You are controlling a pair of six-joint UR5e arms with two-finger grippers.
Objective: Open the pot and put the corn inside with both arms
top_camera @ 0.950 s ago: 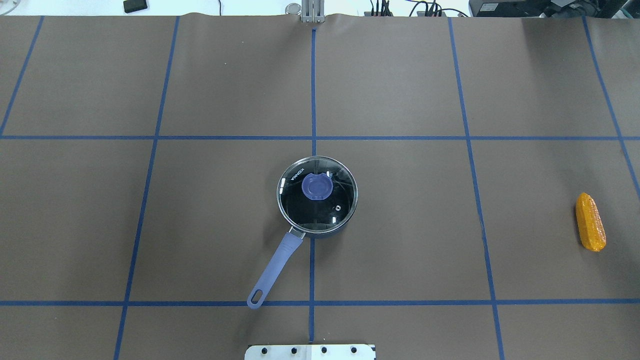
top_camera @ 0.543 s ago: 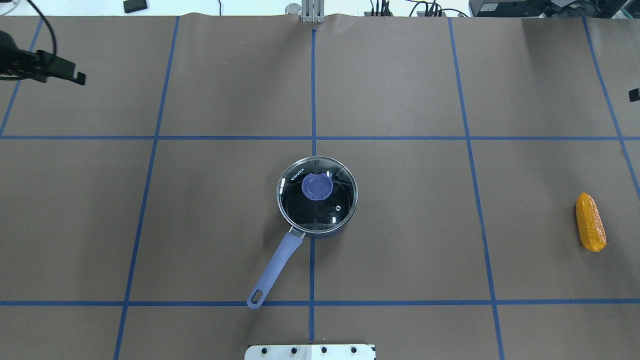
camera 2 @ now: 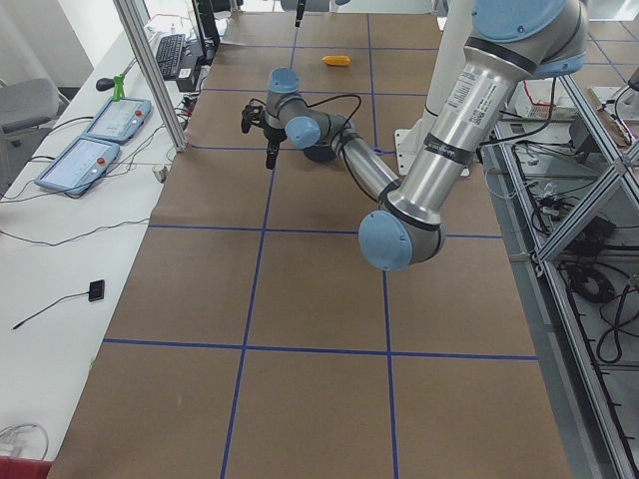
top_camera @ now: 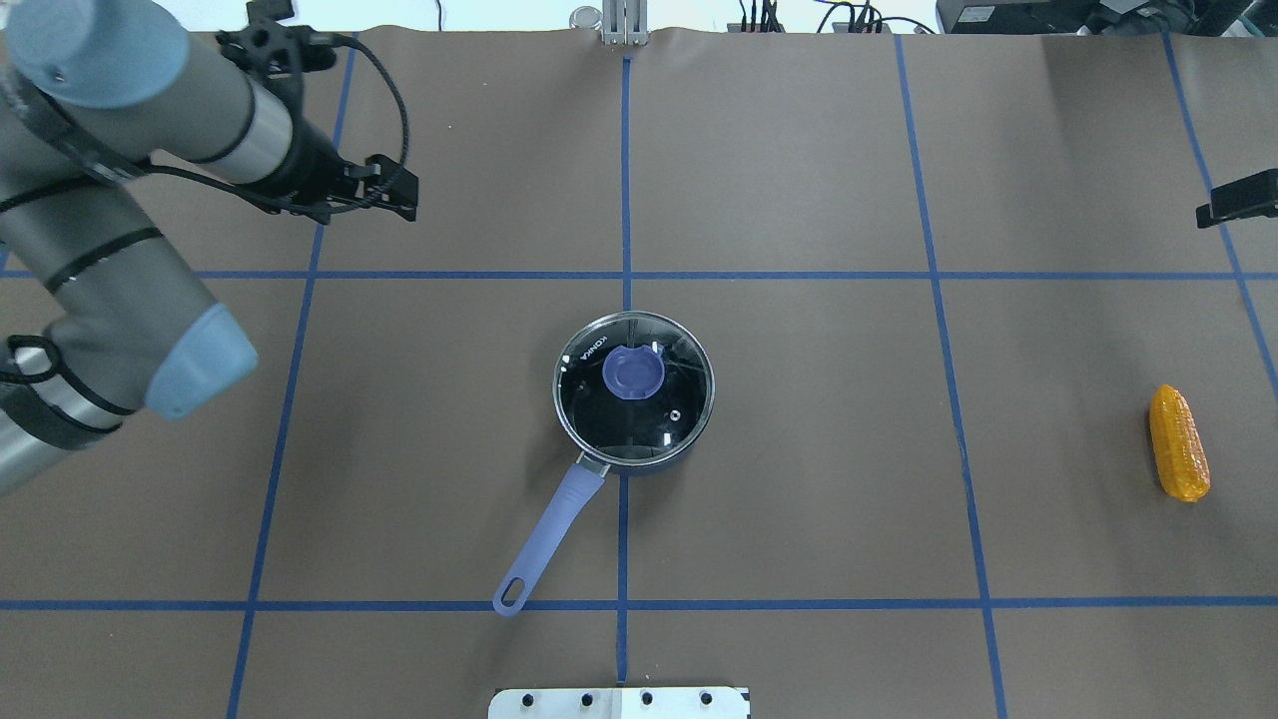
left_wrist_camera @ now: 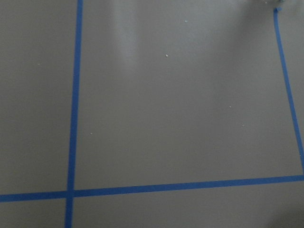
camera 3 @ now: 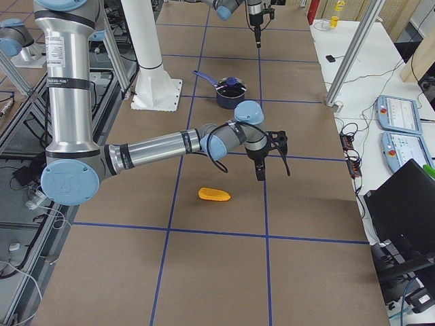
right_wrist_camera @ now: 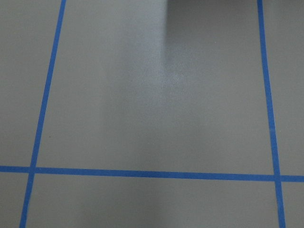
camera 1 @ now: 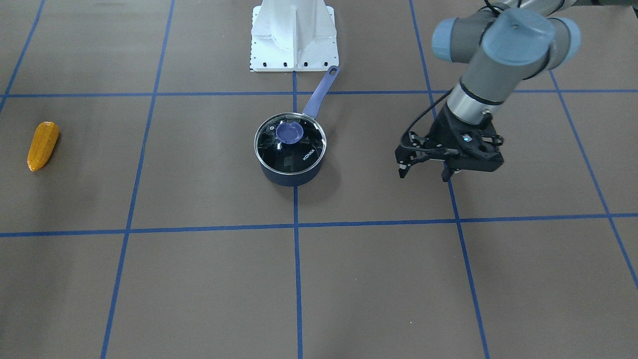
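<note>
The left gripper grips the glass lid by its blue knob (camera 1: 289,132) next, to open the pot (camera 1: 288,173) for the corn.
The dark pot (top_camera: 639,454) stands mid-table with its glass lid (top_camera: 679,409) on, purple knob (top_camera: 633,371) on top, and the purple handle (top_camera: 549,529) pointing at the robot's base. It also shows in the front-facing view (camera 1: 290,172). The corn (top_camera: 1178,442) lies alone far right on the table, and far left in the front-facing view (camera 1: 42,145). My left gripper (camera 1: 423,173) is open and empty, held above the table to the pot's left and further back. Only a black tip of my right gripper (top_camera: 1238,198) shows at the right edge, behind the corn; I cannot tell its state.
The white mounting base (top_camera: 619,702) sits at the near table edge, close to the handle's end. Blue tape lines (top_camera: 626,275) grid the brown table cover. Cables and small boxes (top_camera: 270,12) lie beyond the far edge. Both wrist views show only bare cover and tape.
My left arm has swung in from the left edge toward the middle, its gripper now nearer the pot. My right gripper tip has edged further in at the right. Pot and corn have not moved.
</note>
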